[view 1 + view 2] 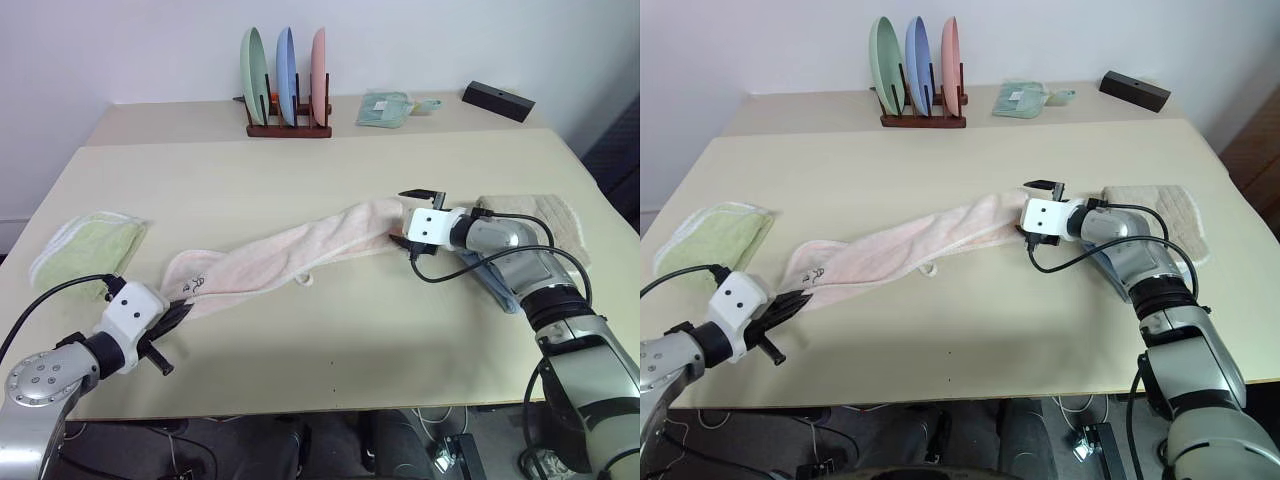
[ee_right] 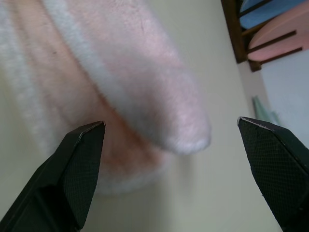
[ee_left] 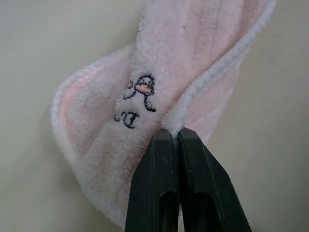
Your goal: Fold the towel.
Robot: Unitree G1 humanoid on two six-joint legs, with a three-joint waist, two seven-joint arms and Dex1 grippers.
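My right gripper should next grab the towel's rounded end, which puffs up off the table; the towel's long strip (image 1: 270,257) lies slack.
The pale pink towel (image 1: 290,250) lies in a long bunched strip slanting across the middle of the table, with a dark printed mark (image 3: 140,94) near its left end. My left gripper (image 1: 183,309) is at that left end, shut on the towel's white hem (image 3: 193,99). My right gripper (image 1: 411,218) is at the towel's far right end. It stands wide open, one finger (image 2: 79,164) on each side of the rounded towel end (image 2: 159,111), and nothing is pinched.
A folded light green towel (image 1: 90,245) lies at the left edge. A beige towel (image 1: 545,215) and a blue-grey cloth (image 1: 497,288) lie under my right arm. A rack of three plates (image 1: 288,95), a pale green cloth (image 1: 385,108) and a black box (image 1: 498,100) stand at the back.
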